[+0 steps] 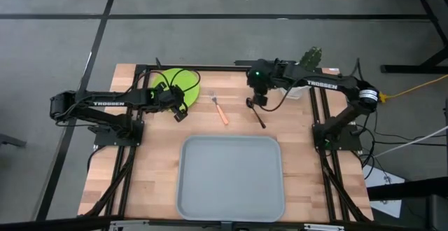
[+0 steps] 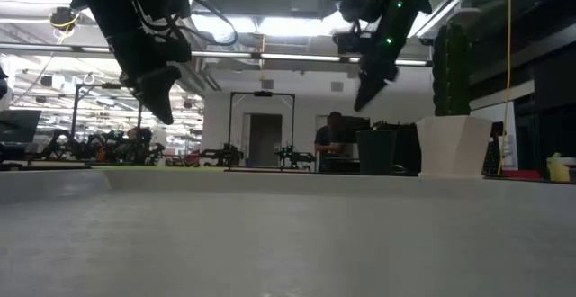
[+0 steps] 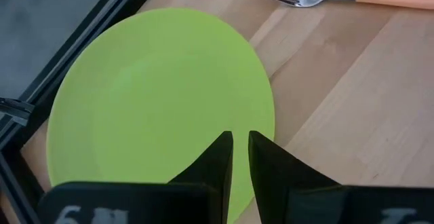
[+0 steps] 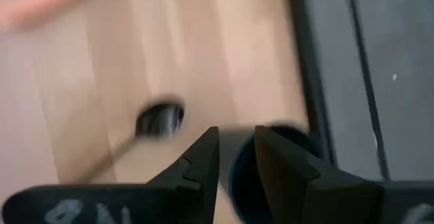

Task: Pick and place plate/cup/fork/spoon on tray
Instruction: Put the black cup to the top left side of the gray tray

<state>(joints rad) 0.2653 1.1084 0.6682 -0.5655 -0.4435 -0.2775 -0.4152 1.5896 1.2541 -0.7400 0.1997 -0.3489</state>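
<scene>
I will next grab the black cup by its rim [image 4: 237,161] with my right gripper to set it on the grey-blue tray.
The lime-green plate [image 1: 183,81] lies flat at the table's far left and fills the left wrist view [image 3: 156,108]. My left gripper [image 1: 179,112] hangs raised over its near edge [image 3: 241,146], part open and empty. The orange-handled fork [image 1: 221,110] and the dark spoon [image 1: 259,117] lie on the wood between the arms. The black cup [image 2: 375,151] stands on the table. My right gripper [image 1: 256,99] hangs raised above it [image 2: 369,83], fingers a little apart, with the cup [image 4: 271,166] showing beyond them and the spoon's bowl [image 4: 161,119] beside it. The grey-blue tray [image 1: 231,177] lies near.
A white pot with a green cactus [image 2: 453,144] stands at the far right, close to the right of the cup, and also shows in the high view [image 1: 311,57]. Dark frame rails run along the table's left, right and far edges. Bare wood lies between the tableware and the tray.
</scene>
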